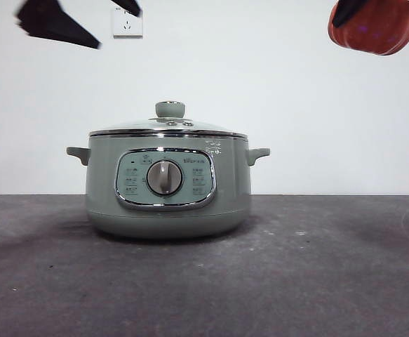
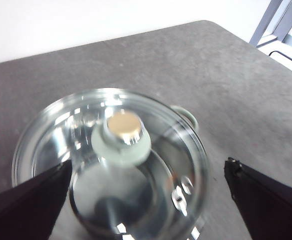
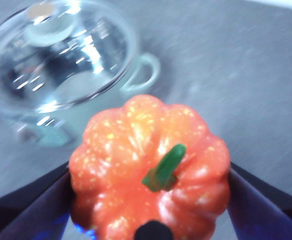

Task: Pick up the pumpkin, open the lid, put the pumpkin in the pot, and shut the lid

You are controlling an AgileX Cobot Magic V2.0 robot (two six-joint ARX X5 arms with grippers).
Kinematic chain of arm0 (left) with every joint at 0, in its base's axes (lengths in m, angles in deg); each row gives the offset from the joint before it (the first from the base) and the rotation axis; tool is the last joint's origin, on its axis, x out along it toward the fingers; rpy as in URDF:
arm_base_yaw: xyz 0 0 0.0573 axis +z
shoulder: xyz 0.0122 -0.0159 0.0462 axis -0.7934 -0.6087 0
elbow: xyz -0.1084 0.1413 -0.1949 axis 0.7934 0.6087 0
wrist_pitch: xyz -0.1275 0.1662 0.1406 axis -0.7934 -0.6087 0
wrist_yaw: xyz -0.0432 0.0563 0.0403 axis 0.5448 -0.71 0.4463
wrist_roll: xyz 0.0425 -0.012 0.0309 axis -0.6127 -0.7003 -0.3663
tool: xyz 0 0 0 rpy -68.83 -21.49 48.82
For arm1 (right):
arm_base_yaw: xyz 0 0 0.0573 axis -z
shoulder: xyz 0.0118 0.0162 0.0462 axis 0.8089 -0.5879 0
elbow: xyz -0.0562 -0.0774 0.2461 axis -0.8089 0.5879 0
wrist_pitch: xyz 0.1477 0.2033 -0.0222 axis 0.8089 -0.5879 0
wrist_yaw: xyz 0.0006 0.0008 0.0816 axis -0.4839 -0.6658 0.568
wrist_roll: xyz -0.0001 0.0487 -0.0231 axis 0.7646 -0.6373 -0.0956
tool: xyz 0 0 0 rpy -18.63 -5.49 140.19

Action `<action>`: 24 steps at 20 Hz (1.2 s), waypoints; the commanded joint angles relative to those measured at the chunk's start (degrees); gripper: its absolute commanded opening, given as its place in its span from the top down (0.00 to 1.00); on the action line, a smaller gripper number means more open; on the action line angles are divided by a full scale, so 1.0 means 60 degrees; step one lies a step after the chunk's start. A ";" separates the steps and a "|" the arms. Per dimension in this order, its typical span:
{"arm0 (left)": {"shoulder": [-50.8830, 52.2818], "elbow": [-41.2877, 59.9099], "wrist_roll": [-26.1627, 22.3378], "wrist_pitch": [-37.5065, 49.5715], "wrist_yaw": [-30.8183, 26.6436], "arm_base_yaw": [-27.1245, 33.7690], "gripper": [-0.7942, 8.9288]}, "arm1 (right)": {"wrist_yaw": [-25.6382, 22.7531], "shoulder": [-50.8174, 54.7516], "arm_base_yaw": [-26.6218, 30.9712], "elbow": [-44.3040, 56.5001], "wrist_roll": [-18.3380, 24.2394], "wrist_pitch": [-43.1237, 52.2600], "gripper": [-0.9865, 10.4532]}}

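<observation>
The pot [image 1: 168, 186] needs to open up for the pumpkin, so my left gripper will next grab the glass lid by its green knob [image 1: 170, 109].
The sage-green pot [image 1: 168, 186] stands on the table, control panel and grey dial facing the front view. The glass lid [image 1: 168, 127] with its green knob [image 1: 170, 109] sits closed on it. My right gripper [image 1: 383, 14] is shut on the orange pumpkin [image 1: 374, 27] and holds it high at the top right, above and right of the pot. In the right wrist view the pumpkin [image 3: 148, 170] fills the jaws, with the pot [image 3: 70, 65] beyond. My left gripper [image 1: 78, 24] is open, high above the pot's left. In its wrist view the lid knob [image 2: 121, 137] lies between the spread jaws.
A dark grey table [image 1: 330, 274] runs to a white wall with a power socket [image 1: 127, 22]. The pot's side handles [image 1: 258, 154] stick out left and right. A metal frame [image 2: 281, 22] stands beyond the table's corner.
</observation>
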 commanded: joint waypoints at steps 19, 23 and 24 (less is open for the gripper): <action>-0.4131 -0.2390 -0.0852 0.0823 -0.1147 -0.0882 0.15 | 0.0339 0.0095 -0.0168 0.0000 -0.0131 -0.0204 0.92; -0.4295 -0.2390 -0.0852 0.0506 -0.1144 -0.0922 0.15 | 0.0339 0.0095 -0.0168 0.0000 -0.0131 -0.0193 0.92; -0.4317 -0.2390 -0.0852 0.0481 -0.1144 -0.0947 0.15 | 0.0339 0.0095 -0.0168 0.0000 -0.0131 -0.0193 0.92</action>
